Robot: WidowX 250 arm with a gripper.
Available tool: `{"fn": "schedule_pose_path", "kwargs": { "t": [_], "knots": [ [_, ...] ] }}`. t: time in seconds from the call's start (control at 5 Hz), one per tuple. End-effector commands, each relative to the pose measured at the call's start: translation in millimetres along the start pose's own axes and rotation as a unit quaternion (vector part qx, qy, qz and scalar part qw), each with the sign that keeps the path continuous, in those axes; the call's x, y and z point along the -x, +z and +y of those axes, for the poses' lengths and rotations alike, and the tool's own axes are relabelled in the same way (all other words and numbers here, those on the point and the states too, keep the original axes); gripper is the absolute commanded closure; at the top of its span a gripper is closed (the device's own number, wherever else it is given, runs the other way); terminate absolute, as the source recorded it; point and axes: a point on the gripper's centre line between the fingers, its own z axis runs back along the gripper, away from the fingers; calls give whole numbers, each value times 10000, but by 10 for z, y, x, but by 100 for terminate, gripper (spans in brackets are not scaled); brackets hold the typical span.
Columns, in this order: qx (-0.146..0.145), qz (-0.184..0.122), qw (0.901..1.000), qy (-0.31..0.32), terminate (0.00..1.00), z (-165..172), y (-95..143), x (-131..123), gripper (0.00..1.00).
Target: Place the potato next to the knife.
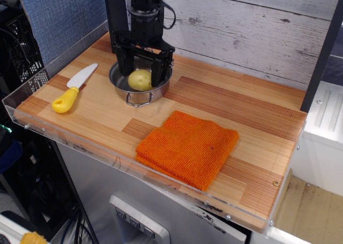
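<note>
I need to set the potato beside the knife (75,87), so my gripper should next grab the pale-yellow potato around its rounded middle (141,80).
The pale-yellow potato (140,80) lies inside the steel pot (138,94) at the back left of the wooden table. My black gripper (140,79) reaches down into the pot, open, with one finger on each side of the potato and close to its skin. The left finger (123,72) and the right finger (159,72) stand about as far apart as the potato is wide. The knife (75,87), with a white blade and a yellow handle, lies on the table to the left of the pot, apart from it.
A folded orange cloth (187,146) lies on the table's front middle. A clear acrylic rim (69,138) runs along the table's front and left edges. A plank wall stands just behind the pot. Bare wood shows between knife and pot.
</note>
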Motion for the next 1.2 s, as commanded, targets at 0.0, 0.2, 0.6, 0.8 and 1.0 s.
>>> {"fn": "schedule_pose_path", "kwargs": {
  "t": [0.0, 0.2, 0.6, 0.8, 1.0],
  "knots": [
    [-66, -125, 9999, 17, 0, 45, 42, -60, 0],
    [-37, -80, 10000, 27, 0, 39, 2, -70, 100],
    [147, -500, 9985, 137, 0, 71, 339, 38, 100],
    [191, -1359, 9901, 289, 0, 58, 818, 250, 100],
    [294, -1835, 9823, 255, 0, -31, 1296, 557, 100]
  ]
}}
